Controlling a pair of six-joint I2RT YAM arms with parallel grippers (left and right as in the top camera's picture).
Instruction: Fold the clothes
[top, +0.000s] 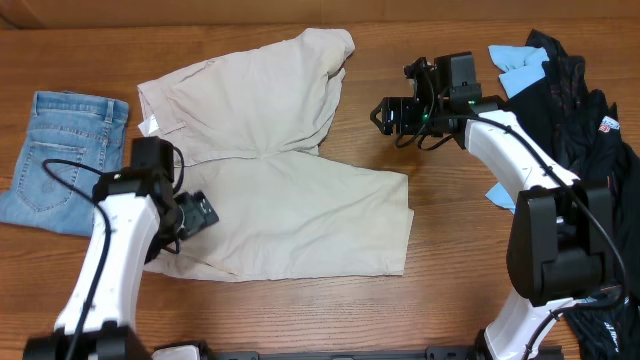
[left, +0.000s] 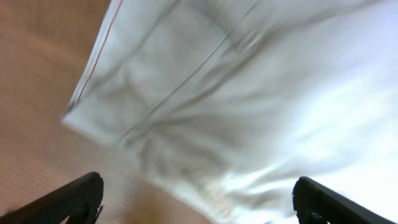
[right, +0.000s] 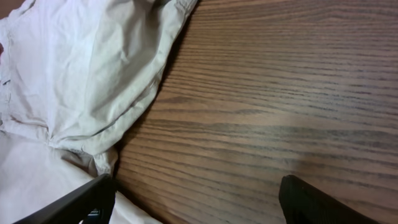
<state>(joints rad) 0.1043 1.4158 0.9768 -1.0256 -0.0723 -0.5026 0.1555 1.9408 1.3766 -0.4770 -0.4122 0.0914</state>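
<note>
My right gripper will next grab the rumpled far leg of the beige shorts by its outer edge (top: 332, 102) (right: 157, 74) to pull it straight for folding.
The beige shorts (top: 280, 170) lie spread across the middle of the table, waistband to the left. The far leg is rumpled and bunched toward the back (top: 320, 55), and the near leg lies flat, reaching right. My left gripper (top: 203, 213) hovers at the shorts' near-left edge. In the left wrist view it (left: 199, 208) is open, with blurred beige cloth (left: 249, 106) ahead and nothing between its fingers (left: 74, 199). My right gripper (top: 385, 115) stands open just right of the rumpled leg. In the right wrist view it (right: 196, 205) is over bare wood, with the shorts (right: 81, 81) at its left.
Folded light-blue denim shorts (top: 65, 160) lie at the left edge, beside the left arm. A heap of black and sky-blue garments (top: 570, 90) fills the back right, behind the right arm. Bare wooden table (top: 450, 230) shows to the right of the beige shorts.
</note>
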